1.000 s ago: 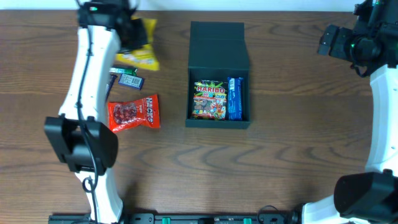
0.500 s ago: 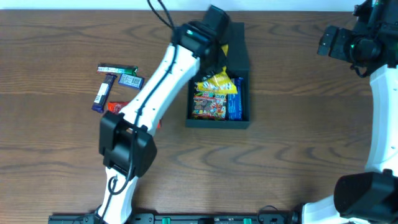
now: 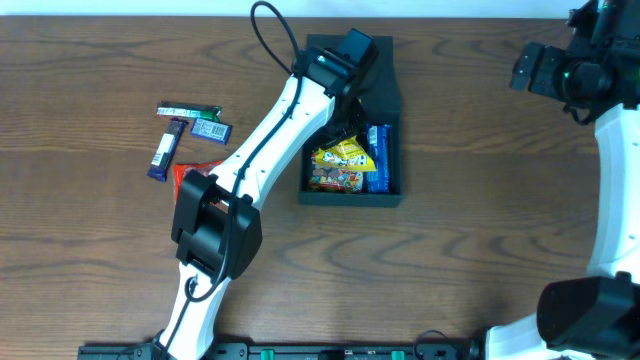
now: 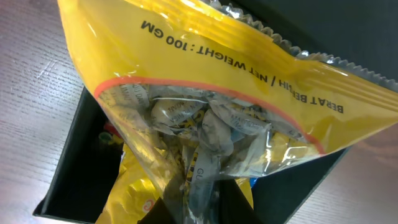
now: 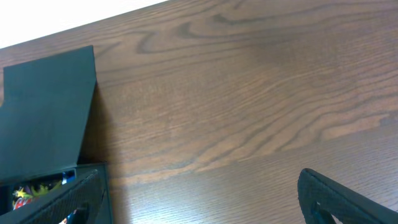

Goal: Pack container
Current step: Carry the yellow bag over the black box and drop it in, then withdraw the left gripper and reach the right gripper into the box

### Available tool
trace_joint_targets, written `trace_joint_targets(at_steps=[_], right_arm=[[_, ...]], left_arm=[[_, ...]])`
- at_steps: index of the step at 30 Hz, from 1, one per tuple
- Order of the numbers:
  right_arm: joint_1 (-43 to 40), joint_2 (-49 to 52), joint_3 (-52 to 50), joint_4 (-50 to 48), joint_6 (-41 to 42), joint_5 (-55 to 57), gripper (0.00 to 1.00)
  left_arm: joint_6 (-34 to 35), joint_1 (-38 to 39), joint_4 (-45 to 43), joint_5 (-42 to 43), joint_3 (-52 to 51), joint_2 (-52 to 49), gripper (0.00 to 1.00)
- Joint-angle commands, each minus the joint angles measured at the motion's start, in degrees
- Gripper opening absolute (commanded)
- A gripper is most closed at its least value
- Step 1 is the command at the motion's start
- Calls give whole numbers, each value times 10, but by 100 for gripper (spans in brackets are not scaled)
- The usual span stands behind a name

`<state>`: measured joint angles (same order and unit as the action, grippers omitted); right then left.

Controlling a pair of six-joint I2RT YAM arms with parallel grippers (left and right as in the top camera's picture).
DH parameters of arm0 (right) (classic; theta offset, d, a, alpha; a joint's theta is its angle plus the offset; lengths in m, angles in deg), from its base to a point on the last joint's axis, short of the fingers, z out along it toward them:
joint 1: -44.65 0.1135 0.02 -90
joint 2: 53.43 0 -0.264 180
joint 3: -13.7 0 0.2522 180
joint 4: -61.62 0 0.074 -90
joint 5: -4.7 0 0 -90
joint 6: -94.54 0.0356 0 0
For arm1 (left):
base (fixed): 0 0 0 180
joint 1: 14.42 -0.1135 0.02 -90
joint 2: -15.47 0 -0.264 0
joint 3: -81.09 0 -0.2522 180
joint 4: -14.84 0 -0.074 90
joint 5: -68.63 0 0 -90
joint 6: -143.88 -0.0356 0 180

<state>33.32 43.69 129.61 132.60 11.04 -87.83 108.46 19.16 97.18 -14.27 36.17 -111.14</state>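
My left gripper can release the yellow candy bag now: its lower part is between the container's sides, so it would come to rest inside.
The dark teal-black container (image 3: 388, 195) stands open at the table's middle, its lid (image 3: 385, 85) flapped back. Inside lie a Haribo packet (image 3: 330, 180) and a blue packet (image 3: 378, 160). My left gripper (image 3: 345, 112) reaches over the container and is shut on a yellow candy bag (image 3: 345, 157), which hangs into the box on top of the Haribo packet. In the left wrist view the yellow bag (image 4: 205, 93) fills the frame, pinched between the fingers (image 4: 198, 208). My right gripper (image 5: 199, 199) is open and empty, high at the table's far right (image 3: 545, 68); the container also shows in the right wrist view (image 5: 43, 118).
Left of the container lie a red Hacks packet (image 3: 185, 178), mostly hidden by my left arm, a purple bar (image 3: 163, 155), a green-and-white bar (image 3: 187, 110) and a small blue packet (image 3: 211, 129). The table's back edge runs along the top.
My left arm swung from the far left snack pile over to the container carrying the yellow bag, then lowered it into the box. The right arm has not moved.
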Motion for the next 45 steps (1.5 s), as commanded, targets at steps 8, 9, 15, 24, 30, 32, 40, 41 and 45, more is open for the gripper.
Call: trace_joint_targets(at_steps=[8, 9, 15, 24, 30, 32, 40, 41, 45], right_arm=[[-4, 4, -2, 3, 3, 6, 99], [-4, 4, -2, 4, 3, 6, 99], [-4, 4, -2, 5, 3, 6, 99], [-2, 4, -8, 9, 3, -55, 99], [29, 5, -70, -12, -21, -163, 15], [53, 5, -98, -28, -21, -179, 2], [199, 15, -169, -127, -23, -167, 1], [213, 23, -171, -135, -23, -161, 1], [260, 72, -171, -148, -9, -157, 1]], left_arm=[[-90, -1, 4, 2, -1, -1, 8], [-90, -1, 4, 4, -1, -1, 16], [-119, -1, 11, 4, 0, 0, 68], [-196, -27, 21, -76, 30, 0, 62], [-212, -119, 15, -88, 42, 7, 63], [-230, -148, 13, -85, 42, 7, 63], [-279, -228, 23, -82, 42, 7, 59], [-282, -232, 23, -77, 42, 7, 59], [-324, -235, 23, -45, 42, 7, 60]])
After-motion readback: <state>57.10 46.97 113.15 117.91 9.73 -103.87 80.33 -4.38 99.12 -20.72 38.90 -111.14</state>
